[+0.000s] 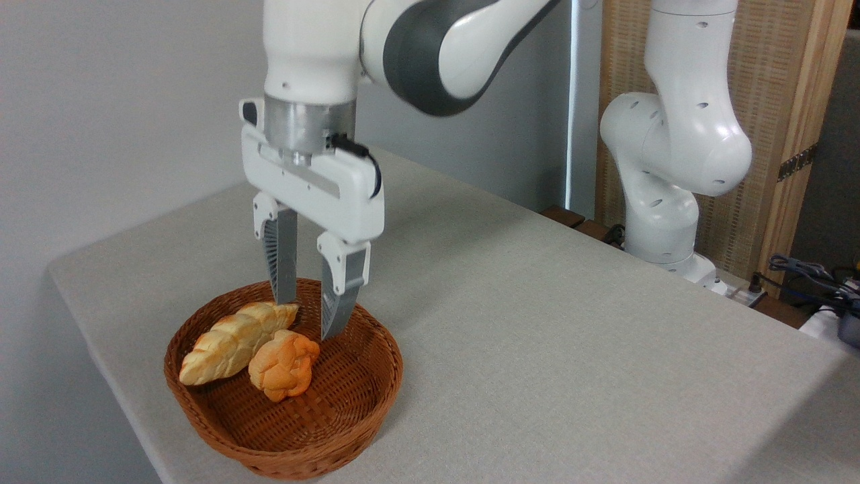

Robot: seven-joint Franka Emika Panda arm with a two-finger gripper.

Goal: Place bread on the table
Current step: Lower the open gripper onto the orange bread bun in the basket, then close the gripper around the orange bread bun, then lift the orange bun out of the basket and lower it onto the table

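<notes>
The gripper grabs the small orange knotted bun by its top (285, 351) next, to put the bread on the tabletop.
The bread (283, 365), a small deep-orange knotted bun, lies inside the brown wicker basket (349, 410) near the table's front left corner. My gripper (308, 320) hangs open over the back of the basket, fingers pointing down with nothing between them. Its tips sit just behind and above the bun, apart from it. The left finger (283, 262) stands at the far end of the pale loaf, the right finger (338, 302) near the bun's upper right. The table (537, 323) has a light grey-beige cloth-like top.
A longer pale yellow braided loaf (232, 342) lies in the basket to the left of the bun, touching it. The arm's white base (662, 222) stands at the table's far right edge. Cables (813, 279) lie at the right.
</notes>
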